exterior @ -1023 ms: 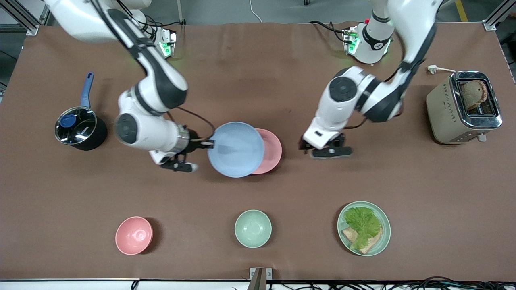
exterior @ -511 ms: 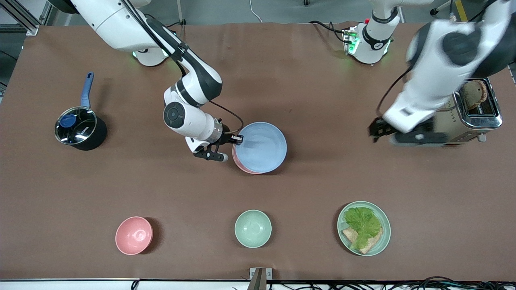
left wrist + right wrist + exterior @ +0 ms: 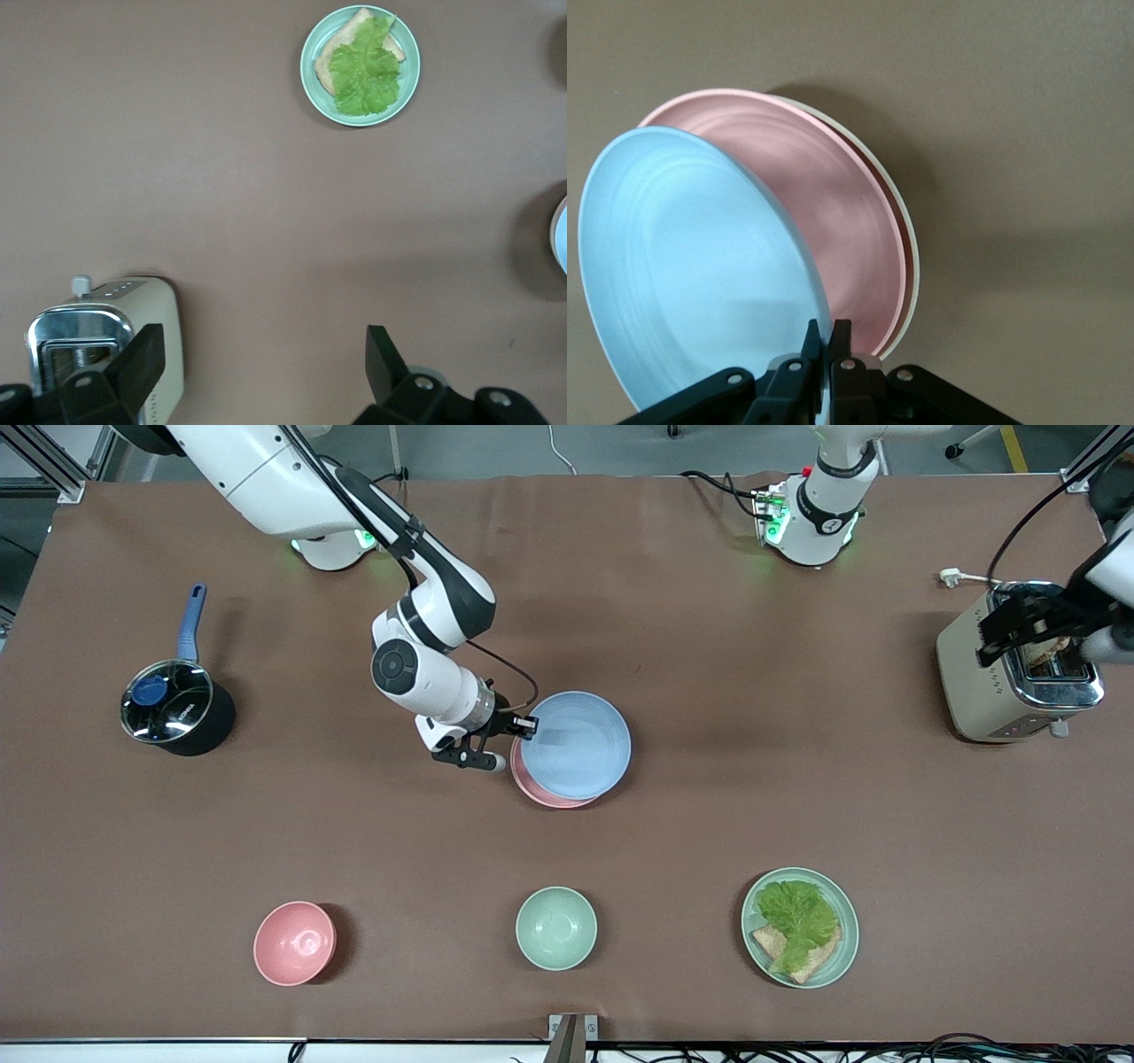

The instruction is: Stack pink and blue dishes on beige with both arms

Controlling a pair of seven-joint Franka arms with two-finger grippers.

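The light blue plate (image 3: 700,266) lies over the pink plate (image 3: 846,230) in the right wrist view, so it is time for my right gripper to release the light blue plate.
My right gripper (image 3: 524,727) is shut on the rim of the light blue plate (image 3: 576,744). In the right wrist view its fingers (image 3: 827,341) pinch that rim, and the blue plate (image 3: 682,266) is tilted over the pale pink plate (image 3: 842,212). The pink plate (image 3: 539,795) shows only as a crescent under the blue one in the front view. It lies on the beige plate (image 3: 911,243), of which only a thin cream rim shows. My left gripper (image 3: 1036,631) hangs open over the toaster, and its fingers (image 3: 263,359) hold nothing.
The toaster (image 3: 1019,669) holding bread stands at the left arm's end. A black pot (image 3: 173,710) with a blue handle stands at the right arm's end. Near the front edge are a pink bowl (image 3: 294,942), a mint-green bowl (image 3: 555,927) and a mint-green plate (image 3: 841,960) with lettuce and bread.
The right gripper has carried the blue plate across until it covers most of the pink plate. The left arm has swung away from the plates to over the toaster.
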